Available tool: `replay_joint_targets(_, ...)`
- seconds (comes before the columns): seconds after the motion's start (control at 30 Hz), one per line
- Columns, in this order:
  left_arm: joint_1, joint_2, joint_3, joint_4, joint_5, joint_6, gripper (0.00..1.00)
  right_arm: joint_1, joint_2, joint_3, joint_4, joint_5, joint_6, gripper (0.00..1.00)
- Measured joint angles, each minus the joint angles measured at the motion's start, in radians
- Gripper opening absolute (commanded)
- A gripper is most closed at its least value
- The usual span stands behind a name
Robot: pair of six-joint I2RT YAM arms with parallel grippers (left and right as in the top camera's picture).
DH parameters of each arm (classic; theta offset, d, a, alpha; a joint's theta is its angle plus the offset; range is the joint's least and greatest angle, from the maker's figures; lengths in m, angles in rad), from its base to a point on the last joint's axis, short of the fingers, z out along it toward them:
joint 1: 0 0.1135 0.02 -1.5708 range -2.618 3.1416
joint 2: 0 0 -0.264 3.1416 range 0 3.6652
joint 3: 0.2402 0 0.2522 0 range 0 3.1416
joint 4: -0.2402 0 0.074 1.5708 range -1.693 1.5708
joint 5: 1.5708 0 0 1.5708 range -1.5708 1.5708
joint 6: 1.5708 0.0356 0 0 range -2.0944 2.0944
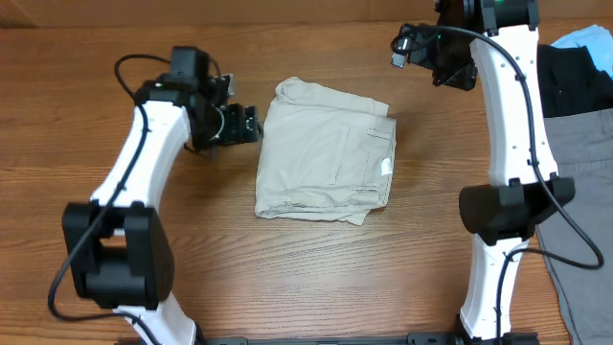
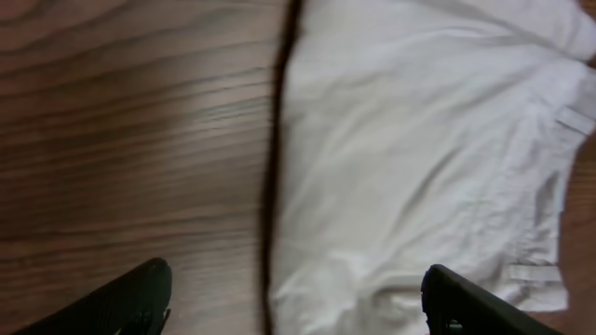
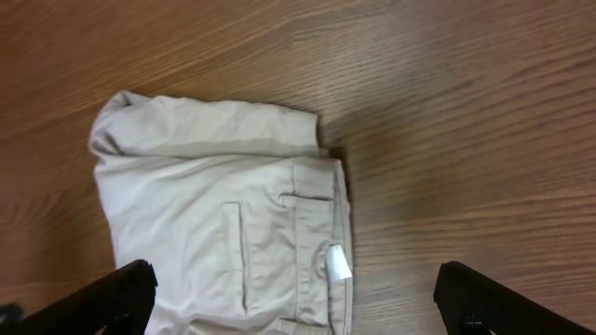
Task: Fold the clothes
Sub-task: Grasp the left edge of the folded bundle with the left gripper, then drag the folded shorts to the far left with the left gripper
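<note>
I will next use my left gripper to pinch the folded shorts at the edge (image 1: 265, 152) (image 2: 292, 186) opposite the waistband, then slide them aside, still folded.
The clothes (image 1: 324, 150) are a pale beige pair of shorts, folded into a compact rectangle at the middle of the wooden table, waistband and belt loops along the right edge. My left gripper (image 1: 251, 124) is open and empty just left of the fabric's upper left edge. In the left wrist view the clothes (image 2: 419, 149) fill the right half between the open fingers (image 2: 296, 302). My right gripper (image 1: 407, 43) is open and empty, raised beyond the far right corner. The right wrist view shows the clothes (image 3: 223, 223) with slit pocket and white label, below the open fingers (image 3: 296, 298).
A pile of other garments lies at the right table edge: grey fabric (image 1: 579, 163), black fabric (image 1: 573, 77) and a light blue piece (image 1: 586, 38). Both arm bases stand at the near edge, left (image 1: 115, 259) and right (image 1: 503, 240).
</note>
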Motion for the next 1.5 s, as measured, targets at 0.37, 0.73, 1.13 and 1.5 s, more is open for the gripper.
replay_joint_targets(0.37, -0.011, 0.16, 0.0, 0.047, 0.1, 0.082, 0.96, 0.134, -0.434, 0.014, 0.0, -0.005, 0.0, 1.0)
replay_joint_targets(0.73, -0.077, 0.249, 0.009, 0.126, 0.124, 0.107, 0.89, 0.154, -0.521, 0.024, -0.001, -0.039, 0.0, 1.0)
replay_joint_targets(1.13, -0.1, 0.298, 0.013, 0.23, 0.132, 0.096, 0.07, 0.154, -0.525, 0.024, -0.002, -0.075, -0.005, 1.0)
replay_joint_targets(1.5, -0.023, 0.313, 0.01, 0.377, 0.147, -0.086, 0.04, 0.154, -0.526, 0.02, -0.001, -0.075, -0.015, 1.0)
